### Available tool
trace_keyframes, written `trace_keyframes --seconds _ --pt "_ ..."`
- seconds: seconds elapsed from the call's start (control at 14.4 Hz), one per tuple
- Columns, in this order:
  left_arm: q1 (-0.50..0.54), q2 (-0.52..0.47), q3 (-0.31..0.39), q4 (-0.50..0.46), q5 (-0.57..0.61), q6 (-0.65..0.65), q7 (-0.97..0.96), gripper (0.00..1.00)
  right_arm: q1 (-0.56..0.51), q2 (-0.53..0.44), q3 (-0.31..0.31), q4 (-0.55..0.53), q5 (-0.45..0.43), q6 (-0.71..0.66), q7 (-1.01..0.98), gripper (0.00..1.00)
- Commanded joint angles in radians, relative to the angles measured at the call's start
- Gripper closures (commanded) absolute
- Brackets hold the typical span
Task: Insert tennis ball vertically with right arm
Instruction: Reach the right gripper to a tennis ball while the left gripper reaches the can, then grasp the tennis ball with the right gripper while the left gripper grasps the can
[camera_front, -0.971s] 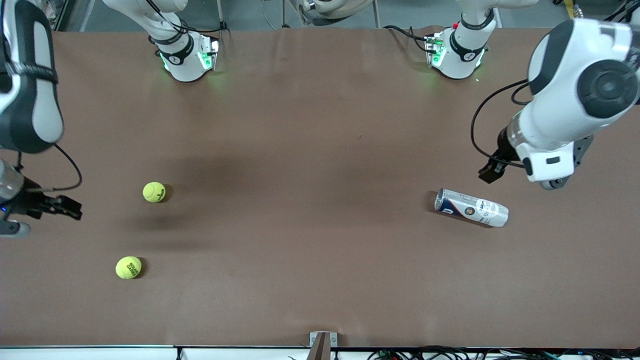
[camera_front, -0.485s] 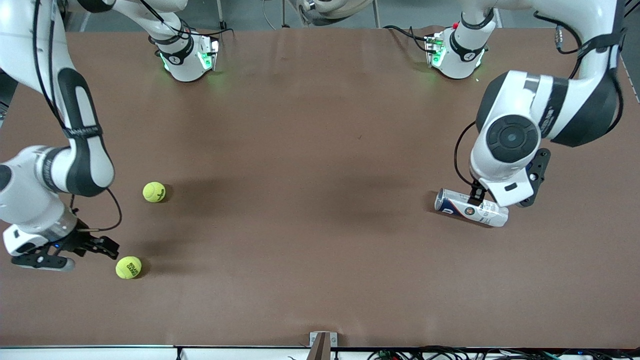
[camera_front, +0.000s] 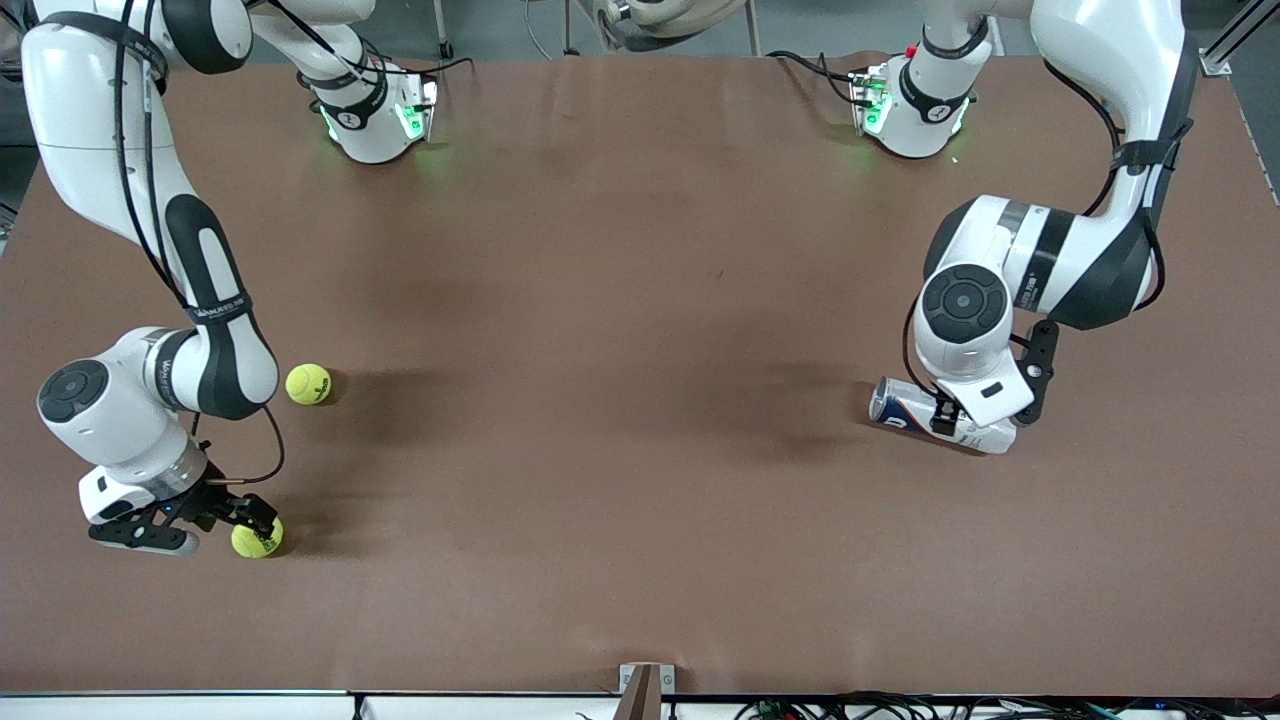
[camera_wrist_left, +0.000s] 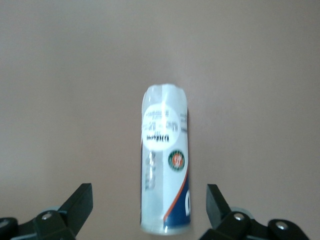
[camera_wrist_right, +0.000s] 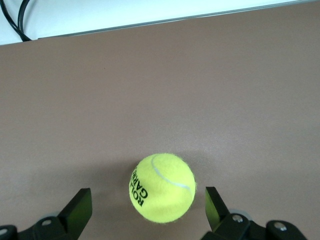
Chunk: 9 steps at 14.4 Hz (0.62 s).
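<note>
My right gripper should lower about 4 cm toward the near tennis ball's middle before it closes: my fingers are still short of the ball's middle, so closing now would miss.
A yellow tennis ball (camera_front: 257, 539) lies on the brown table near the right arm's end; in the right wrist view (camera_wrist_right: 162, 187) it sits between the open fingers. My right gripper (camera_front: 256, 520) (camera_wrist_right: 148, 212) is low over that ball, open and not closed on it. A second tennis ball (camera_front: 308, 384) lies farther from the front camera. A white and blue ball can (camera_front: 942, 415) lies on its side near the left arm's end. My left gripper (camera_front: 946, 412) (camera_wrist_left: 150, 207) is open, over the can (camera_wrist_left: 165, 175), one finger on each side.
The brown table (camera_front: 620, 400) stretches wide between the two balls and the can. Its front edge (camera_front: 640, 692) has a small bracket at the middle. The two arm bases (camera_front: 375, 115) (camera_front: 915, 105) stand along the table edge farthest from the front camera.
Both arms swung in and came down. The right gripper moved from beside the farther ball to just above the nearer ball. The left gripper dropped toward the lying can.
</note>
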Motion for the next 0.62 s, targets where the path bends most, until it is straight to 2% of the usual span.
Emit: trace_keyframes --seconds 0.0,0.42,0.55 --pt "0.048 -0.051 -0.004 -0.115 0.060 0.112 -0.045 0.00 -0.003 0.034 0.001 0.008 0.016 0.043 0.010 0.00" --pt "0.150 -0.034 -0.004 -0.227 0.094 0.353 -0.046 0.00 -0.002 0.087 -0.001 0.010 0.016 0.139 0.009 0.00" --pt "0.170 -0.023 -0.005 -0.255 0.094 0.421 -0.072 0.00 -0.002 0.094 -0.001 0.011 0.014 0.138 0.006 0.07"
